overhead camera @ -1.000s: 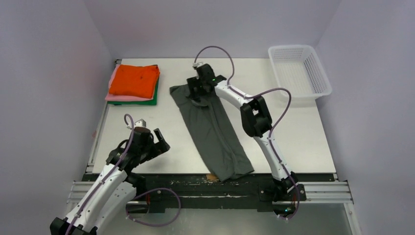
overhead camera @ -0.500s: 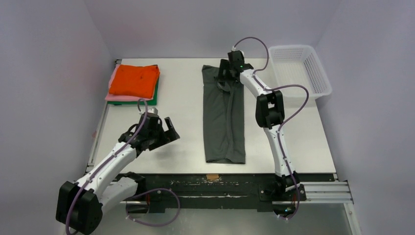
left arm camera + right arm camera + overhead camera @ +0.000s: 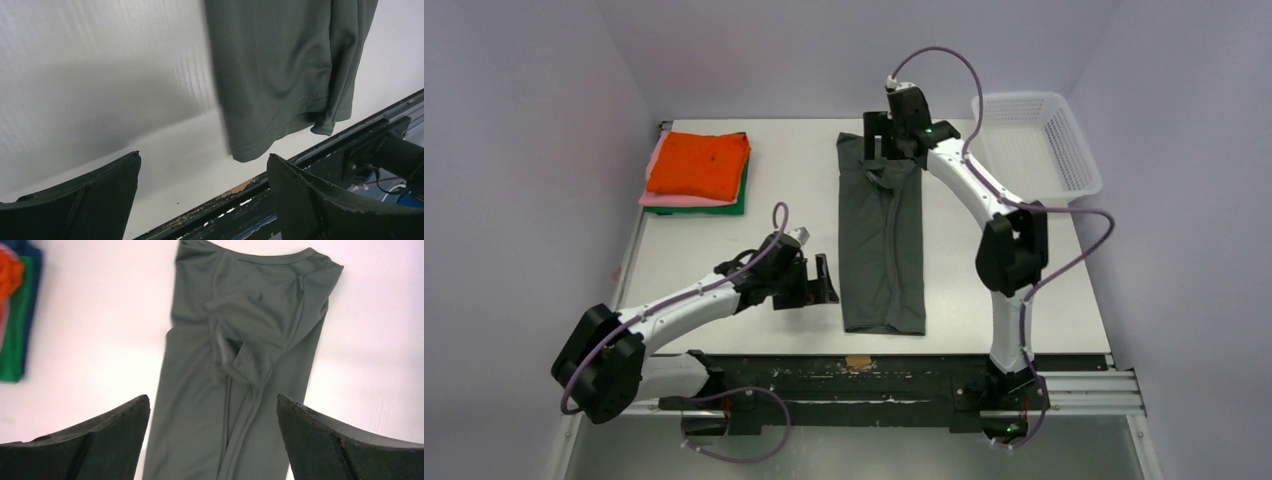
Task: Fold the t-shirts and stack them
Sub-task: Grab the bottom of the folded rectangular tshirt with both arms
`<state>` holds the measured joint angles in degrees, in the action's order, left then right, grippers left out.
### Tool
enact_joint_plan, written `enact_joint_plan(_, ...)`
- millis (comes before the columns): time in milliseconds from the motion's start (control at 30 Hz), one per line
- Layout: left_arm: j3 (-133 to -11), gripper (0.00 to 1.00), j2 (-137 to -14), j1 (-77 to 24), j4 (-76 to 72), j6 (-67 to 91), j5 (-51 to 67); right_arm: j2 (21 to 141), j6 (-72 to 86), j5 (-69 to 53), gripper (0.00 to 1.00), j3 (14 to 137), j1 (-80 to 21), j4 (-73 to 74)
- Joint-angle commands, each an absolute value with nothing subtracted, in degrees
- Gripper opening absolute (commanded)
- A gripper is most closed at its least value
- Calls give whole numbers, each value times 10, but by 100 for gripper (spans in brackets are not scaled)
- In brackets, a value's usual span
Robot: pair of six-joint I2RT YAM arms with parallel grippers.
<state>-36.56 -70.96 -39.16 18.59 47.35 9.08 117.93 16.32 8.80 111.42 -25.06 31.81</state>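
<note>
The dark grey t-shirt [image 3: 882,240] needs to be folded next with its hem end over toward the collar, so my left gripper should pick it up by its near hem corner [image 3: 849,328].
The dark grey t-shirt [image 3: 882,240] lies on the table as a long strip folded lengthwise, collar at the far end. My right gripper [image 3: 882,150] is open above its collar end, holding nothing; the shirt [image 3: 240,365] fills the right wrist view between the fingers. My left gripper [image 3: 822,285] is open and empty, just left of the shirt's near hem [image 3: 280,100], close to the table's front edge. A stack of folded shirts, orange [image 3: 699,163] on pink and green, sits at the far left, with its edge in the right wrist view [image 3: 12,315].
A white mesh basket [image 3: 1034,145] stands at the far right corner. The table's front edge and black rail [image 3: 854,365] run just past the shirt's hem, also in the left wrist view [image 3: 320,165]. Walls close in on both sides.
My right gripper swung the shirt's far end to the right so the strip lies straight, then let go and rose. My left arm reached right to the shirt's near hem.
</note>
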Motion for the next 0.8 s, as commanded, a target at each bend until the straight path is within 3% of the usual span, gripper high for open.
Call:
enact_joint_plan(0,-415,90,-777,-455,156,506,57,1001,190,108,93,914,-284,300)
enact_joint_plan(133,-461,81,-844,-503,179,521,21,828,292,93,89,631,-312,240)
enact_joint_plan(300,-506,64,-900,-553,226,531,-25,668,397,70,84,422,-319,242)
enact_joint_plan(533,-526,31,-940,-577,266,543,-53,567,423,-43,72,314,-337,242)
enact_joint_plan(733,-498,0,-914,-593,278,561,-64,599,440,-78,59,268,-379,231)
enact_joint_plan(767,-494,0,-908,-595,278,564,-66,608,442,-68,58,269,-393,235)
